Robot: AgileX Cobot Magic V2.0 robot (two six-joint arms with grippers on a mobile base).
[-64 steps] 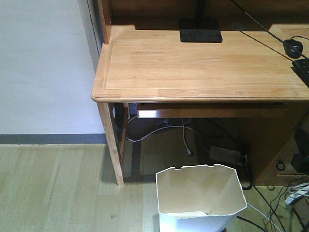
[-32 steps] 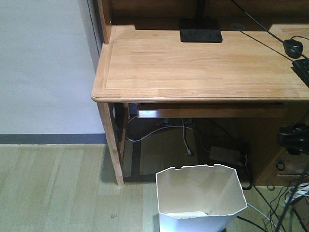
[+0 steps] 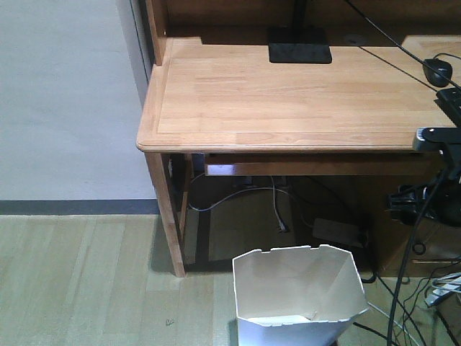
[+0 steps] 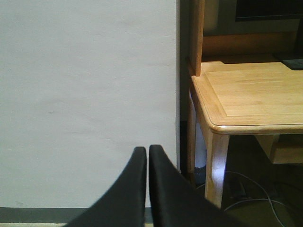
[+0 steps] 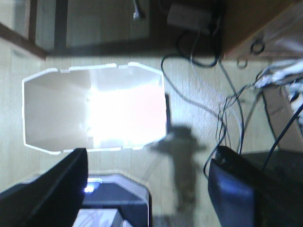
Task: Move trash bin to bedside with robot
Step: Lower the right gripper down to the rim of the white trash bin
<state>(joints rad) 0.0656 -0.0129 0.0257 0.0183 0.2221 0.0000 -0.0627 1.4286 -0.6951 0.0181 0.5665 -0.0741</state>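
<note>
I will next use my right gripper to move the white faceted trash bin [image 3: 299,292] to the bedside, taking hold of it by its open octagonal rim [image 3: 347,252].
The white faceted trash bin [image 3: 299,292] stands upright on the wood floor in front of the desk. From above, in the right wrist view, its open octagonal rim [image 5: 94,113] is washed out by glare. My right gripper [image 5: 147,189] is open and empty, its fingers [image 5: 61,187] spread wide above the floor just beside the bin, not touching it. The right arm [image 3: 441,155] with its dangling cable shows at the right edge of the front view. My left gripper [image 4: 147,150] is shut and empty, facing the white wall. The bed is out of view.
A light wooden desk [image 3: 288,94] stands behind the bin, with its leg [image 3: 169,223] to the left. Cables [image 3: 274,198] and a power strip [image 3: 337,231] lie under it. More cables [image 5: 227,109] lie on the floor to the bin's right. A dark base edge [image 5: 118,198] shows below the gripper.
My right arm has come up and leftward into the front view from the right edge. The bin has not moved.
</note>
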